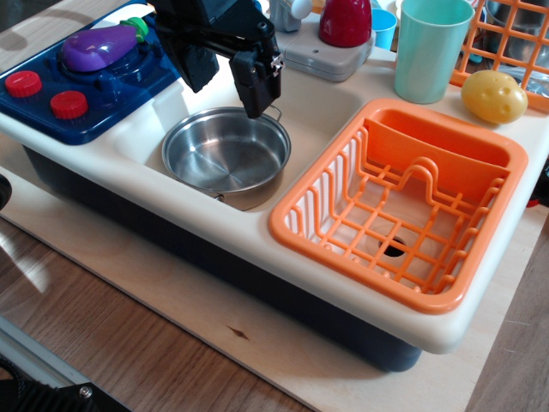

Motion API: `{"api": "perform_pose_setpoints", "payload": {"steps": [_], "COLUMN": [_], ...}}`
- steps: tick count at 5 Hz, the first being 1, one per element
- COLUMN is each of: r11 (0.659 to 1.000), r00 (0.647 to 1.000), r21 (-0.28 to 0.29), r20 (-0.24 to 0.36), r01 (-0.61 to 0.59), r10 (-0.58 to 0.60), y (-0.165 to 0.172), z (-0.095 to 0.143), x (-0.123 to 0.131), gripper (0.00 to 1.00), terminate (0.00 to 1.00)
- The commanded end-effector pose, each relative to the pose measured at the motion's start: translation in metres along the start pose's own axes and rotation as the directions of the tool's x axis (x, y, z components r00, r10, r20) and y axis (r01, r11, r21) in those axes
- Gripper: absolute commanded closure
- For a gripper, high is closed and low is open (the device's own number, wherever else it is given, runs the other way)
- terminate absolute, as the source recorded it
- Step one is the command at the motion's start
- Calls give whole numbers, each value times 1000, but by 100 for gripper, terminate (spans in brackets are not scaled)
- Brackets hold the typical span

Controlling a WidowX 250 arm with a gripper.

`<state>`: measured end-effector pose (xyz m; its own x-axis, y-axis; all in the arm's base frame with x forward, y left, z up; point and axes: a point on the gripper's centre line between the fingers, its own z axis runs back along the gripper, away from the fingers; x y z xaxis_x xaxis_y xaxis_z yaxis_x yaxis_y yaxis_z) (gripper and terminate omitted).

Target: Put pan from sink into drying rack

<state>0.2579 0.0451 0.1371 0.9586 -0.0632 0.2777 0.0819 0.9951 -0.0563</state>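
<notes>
The gripper grabs the pan by its rim between the wire loop handles next, to put the pan into the orange drying rack.
The shiny steel pan lies flat in the cream-white sink, filling most of the basin. A small wire loop handle shows at its far right rim and another at its near rim. My black gripper hovers over the pan's far edge, open and empty. One of its fingers reaches down to just above the far right rim, and the other is up to the left. The bright orange drying rack sits to the right of the sink, with nothing in it.
A blue toy stove with red knobs and a purple eggplant is left of the sink. Behind the rack stand a teal cup, a yellow potato and a thin orange grid rack. A red object stands at the back.
</notes>
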Motion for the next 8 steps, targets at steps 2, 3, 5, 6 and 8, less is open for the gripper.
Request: {"api": "perform_pose_setpoints", "payload": {"steps": [2,3,5,6,8], "r11": [999,999,988,968,942], "r00": [1000,1000,989,969,945], "r21": [-32,-47,-52,-73,-97], "r20": [-13,-12,-33,-39,-29], "r01": [-25,-18,145,240,321], "r10": [24,17,-146,-243,-325], "y": [-5,-9,-11,-9,-16], "z": [-5,-17,-35,-43,-59], "x": [7,3,-5,-12,-22], "gripper": [0,0,0,0,0], "terminate": [0,0,0,0,0]}}
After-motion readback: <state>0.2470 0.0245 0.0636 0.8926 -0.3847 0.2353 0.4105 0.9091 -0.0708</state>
